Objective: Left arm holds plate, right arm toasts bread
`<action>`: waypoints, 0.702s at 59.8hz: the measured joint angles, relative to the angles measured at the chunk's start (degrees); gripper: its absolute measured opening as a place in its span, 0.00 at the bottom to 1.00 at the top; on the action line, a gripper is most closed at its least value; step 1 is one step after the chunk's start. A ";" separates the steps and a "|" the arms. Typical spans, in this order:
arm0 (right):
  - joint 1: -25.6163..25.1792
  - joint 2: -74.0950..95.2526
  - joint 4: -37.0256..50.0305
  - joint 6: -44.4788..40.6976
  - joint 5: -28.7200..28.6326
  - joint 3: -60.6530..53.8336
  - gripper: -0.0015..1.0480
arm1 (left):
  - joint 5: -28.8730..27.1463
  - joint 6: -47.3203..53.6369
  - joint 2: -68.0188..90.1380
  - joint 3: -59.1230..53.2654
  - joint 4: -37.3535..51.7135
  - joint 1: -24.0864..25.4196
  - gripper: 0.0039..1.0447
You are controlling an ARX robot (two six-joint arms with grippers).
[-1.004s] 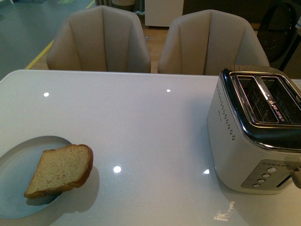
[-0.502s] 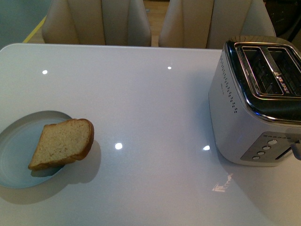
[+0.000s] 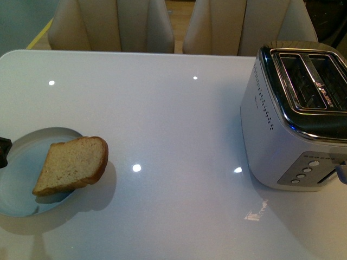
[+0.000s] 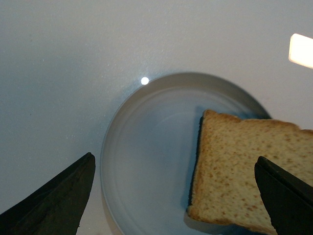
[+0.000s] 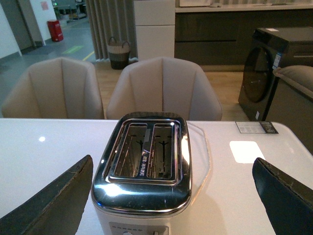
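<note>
My left gripper should grab the plate by its rim (image 3: 16, 142) next. That will hold the plate up while the bread (image 3: 70, 165) gets toasted.
The pale blue-grey plate (image 3: 19, 179) sits at the table's front left. The bread slice (image 3: 71, 165) lies on it, overhanging its right rim. A dark bit of my left gripper (image 3: 3, 151) shows at the left edge, beside the plate. In the left wrist view the open left gripper (image 4: 178, 196) hovers above the plate (image 4: 146, 161) and bread (image 4: 244, 166), its fingers spread wide. The toaster (image 3: 295, 116) stands at the right with two empty slots. In the right wrist view the open right gripper (image 5: 176, 196) faces the toaster (image 5: 144, 171).
Two beige chairs (image 3: 111, 24) stand behind the white table (image 3: 162, 108). In the right wrist view a dark appliance (image 5: 274, 68) and a white cabinet (image 5: 154, 29) stand far behind. A grey part (image 3: 341, 173) shows at the right edge by the toaster.
The camera view tilted down a second ago, then held still. My left gripper has come into the front view at the left edge, beside the plate.
</note>
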 joint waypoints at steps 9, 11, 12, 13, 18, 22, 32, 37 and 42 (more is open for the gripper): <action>0.00 0.00 0.00 0.00 0.00 0.00 0.91 | -0.92 -0.02 6.64 5.09 -2.01 1.36 0.93; 0.00 0.00 0.00 0.00 0.00 0.00 0.91 | -1.09 -0.04 7.80 6.12 -2.51 1.64 0.93; 0.00 0.00 0.00 0.00 0.00 0.00 0.91 | -1.14 -0.04 8.17 6.45 -2.62 1.73 0.93; 0.00 0.00 0.00 0.00 0.00 0.00 0.91 | -1.29 -0.09 8.90 7.06 -2.86 1.95 0.93; 0.00 0.00 0.00 0.00 0.00 0.00 0.91 | -1.55 -0.37 11.34 9.38 -3.96 2.75 0.93; 0.00 0.00 0.00 0.00 0.00 0.00 0.91 | -1.88 -0.50 12.68 10.75 -5.03 3.21 0.93; 0.00 0.00 0.00 0.00 0.00 0.00 0.91 | -2.99 -0.52 14.71 13.11 -7.30 3.52 0.93; 0.00 0.00 0.00 0.00 0.00 0.00 0.91 | -3.28 -0.72 15.54 13.88 -7.85 3.50 0.93; 0.00 0.00 0.00 0.00 0.00 0.00 0.91 | -4.37 -1.31 16.98 14.88 -8.70 2.84 0.76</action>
